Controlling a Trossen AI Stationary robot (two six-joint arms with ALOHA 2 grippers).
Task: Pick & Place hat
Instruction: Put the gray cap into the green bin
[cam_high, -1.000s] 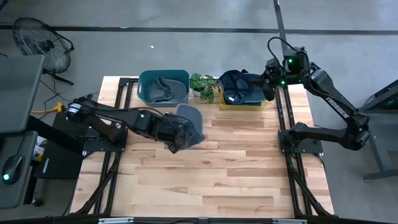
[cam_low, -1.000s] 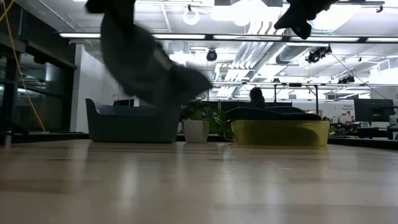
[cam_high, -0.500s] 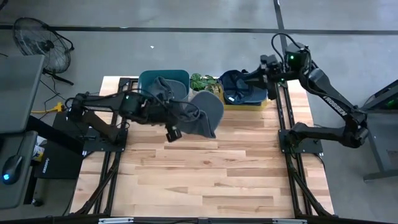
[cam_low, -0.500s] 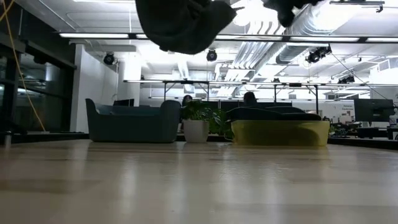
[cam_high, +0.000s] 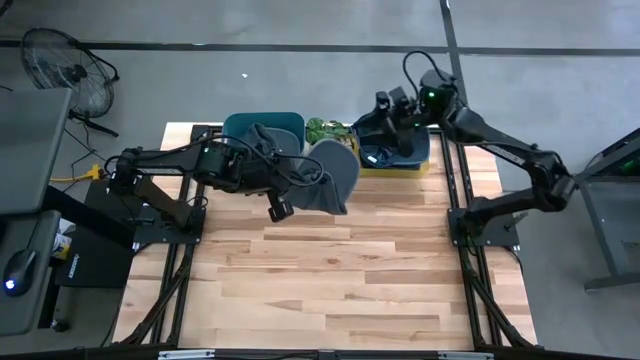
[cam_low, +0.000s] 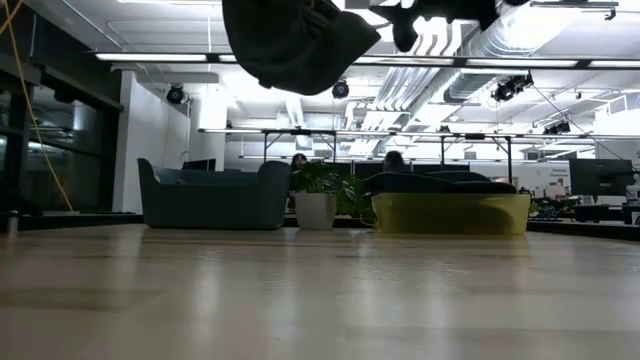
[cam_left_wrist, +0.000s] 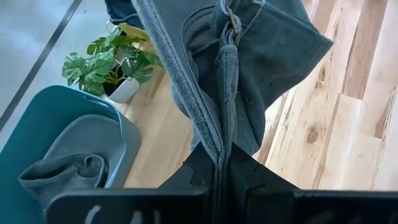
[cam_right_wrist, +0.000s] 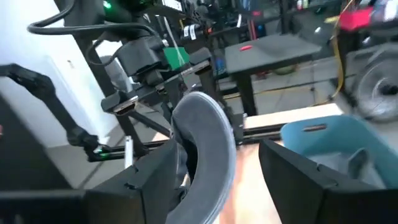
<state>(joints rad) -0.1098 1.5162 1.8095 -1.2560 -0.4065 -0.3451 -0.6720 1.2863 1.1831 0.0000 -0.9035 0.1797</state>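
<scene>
My right gripper should take the grey hat over from my left gripper next, holding it by its curved brim (cam_high: 340, 165) (cam_right_wrist: 216, 155).
My left gripper (cam_high: 303, 190) (cam_left_wrist: 219, 177) is shut on a grey hat (cam_high: 336, 176) (cam_low: 292, 40), which is high over the table's far middle. A second grey hat (cam_high: 258, 140) lies in the teal bin (cam_high: 236, 128). A dark navy hat (cam_high: 392, 143) lies in the yellow bin (cam_high: 400, 168). My right gripper (cam_high: 386, 104) (cam_right_wrist: 221, 152) is open above the yellow bin's far left, its fingers level and pointing toward the held hat (cam_right_wrist: 205, 140). Nothing is between them. My left gripper pinches a bunched fold of the hat's cloth (cam_left_wrist: 217, 146) between its two fingers, on the side of the hat where the strap and buckle (cam_left_wrist: 232, 20) are. Several layers are pressed together there. The fingers slant downward. The hat is lifted clear of the table.
A small potted plant (cam_high: 326, 131) stands between the two bins at the far edge. The wooden tabletop (cam_high: 340, 280) spreads out in front of the bins. In the low view the bins and the plant (cam_low: 316, 200) stand in a row at the table's far side.
My left gripper has risen and gone toward the far edge and somewhat right, rolling as it went. The grey hat went up with it and has turned about. My right gripper has swung from over the yellow bin's right side toward the table's left and has tipped up to level.
</scene>
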